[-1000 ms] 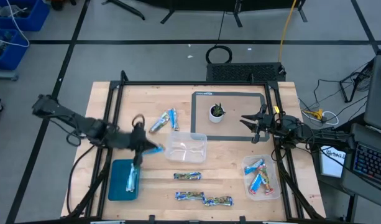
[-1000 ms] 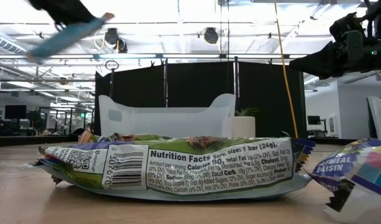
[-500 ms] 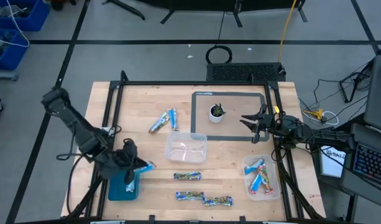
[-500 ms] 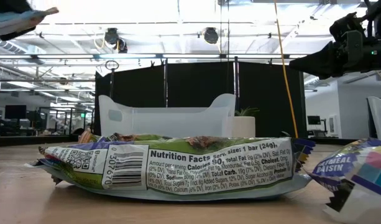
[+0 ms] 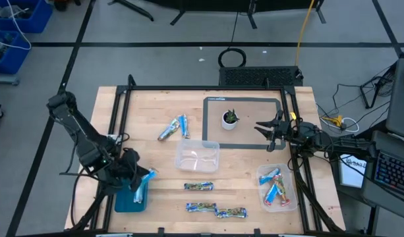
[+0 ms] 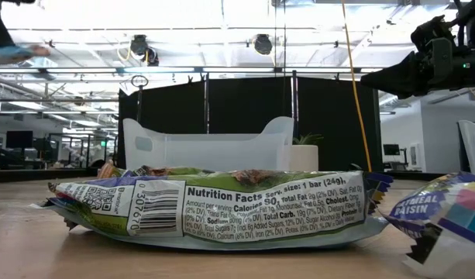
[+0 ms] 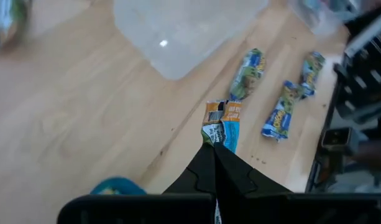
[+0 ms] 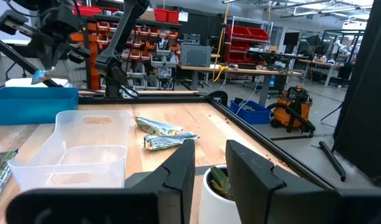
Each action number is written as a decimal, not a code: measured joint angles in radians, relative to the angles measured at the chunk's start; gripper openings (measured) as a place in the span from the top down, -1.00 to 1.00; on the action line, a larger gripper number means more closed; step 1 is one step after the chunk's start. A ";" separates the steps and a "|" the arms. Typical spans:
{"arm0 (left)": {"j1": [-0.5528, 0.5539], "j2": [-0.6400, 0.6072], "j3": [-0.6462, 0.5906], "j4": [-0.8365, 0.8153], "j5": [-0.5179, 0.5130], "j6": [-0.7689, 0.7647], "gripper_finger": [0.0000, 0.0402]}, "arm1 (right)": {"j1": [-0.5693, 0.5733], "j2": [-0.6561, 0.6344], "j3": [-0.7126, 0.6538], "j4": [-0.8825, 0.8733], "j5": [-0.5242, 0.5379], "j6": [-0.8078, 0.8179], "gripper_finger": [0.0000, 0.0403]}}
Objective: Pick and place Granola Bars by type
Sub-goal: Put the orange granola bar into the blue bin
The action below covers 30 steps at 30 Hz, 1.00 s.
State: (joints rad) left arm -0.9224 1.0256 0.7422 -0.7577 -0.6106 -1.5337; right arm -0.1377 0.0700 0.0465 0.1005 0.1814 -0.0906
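My left gripper should move the bar about 9 cm across, over the blue tray, and lower it about 4 cm before it opens to let go, because the bright blue bar's loose end [image 5: 151, 174] sticks out past the blue tray's rim [image 5: 147, 198].
My left gripper [image 5: 140, 177] is shut on a bright blue granola bar [image 5: 148, 175], in the air over the far right corner of the blue tray [image 5: 126, 200]. Another blue bar [image 5: 139, 191] lies flat in that tray. Two bars [image 5: 174, 127] lie on the table's far middle. Three patterned bars [image 5: 199, 187] [image 5: 202, 207] [image 5: 231, 212] lie flat near the near edge. Several bars lie in the clear tub [image 5: 277, 187] on the right. My right gripper [image 5: 268, 133] is open and hovers by the plant pot [image 5: 229, 118]. My left gripper pinches the blue bar near its middle [image 7: 215, 138] between its two shut fingers. The rest of the bar [image 7: 222, 121] sticks out past the fingertips. It is lifted clear of the table and the tray.
An empty clear tub [image 5: 197, 156] stands in the table's middle. The plant pot sits on a dark-framed mat [image 5: 244, 124] at the far right. A black frame [image 5: 116, 131] runs round the table. Bare wood lies between the middle tub and the blue tray.
My left gripper has carried the blue bar from the table's left middle toward the near edge and a little left, and now holds it over the blue tray's far right corner. It stayed shut on the bar. The right arm has kept still.
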 joint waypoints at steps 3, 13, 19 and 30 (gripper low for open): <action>-0.004 0.024 0.000 -0.044 -0.002 -0.171 1.00 | 0.000 0.000 0.000 0.000 0.000 0.000 0.59; -0.004 0.203 0.000 -0.115 0.230 -0.692 1.00 | 0.000 0.000 0.000 0.000 0.000 0.000 0.59; -0.004 0.238 0.075 -0.208 0.248 -0.748 1.00 | 0.000 0.000 0.000 0.000 0.000 0.000 0.59; -0.018 0.339 0.321 -0.525 0.356 -0.882 1.00 | 0.000 0.000 0.000 0.000 0.000 0.000 0.59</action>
State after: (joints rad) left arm -0.9401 1.3650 1.0629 -1.2822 -0.2548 -2.4159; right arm -0.1376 0.0704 0.0463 0.1005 0.1814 -0.0909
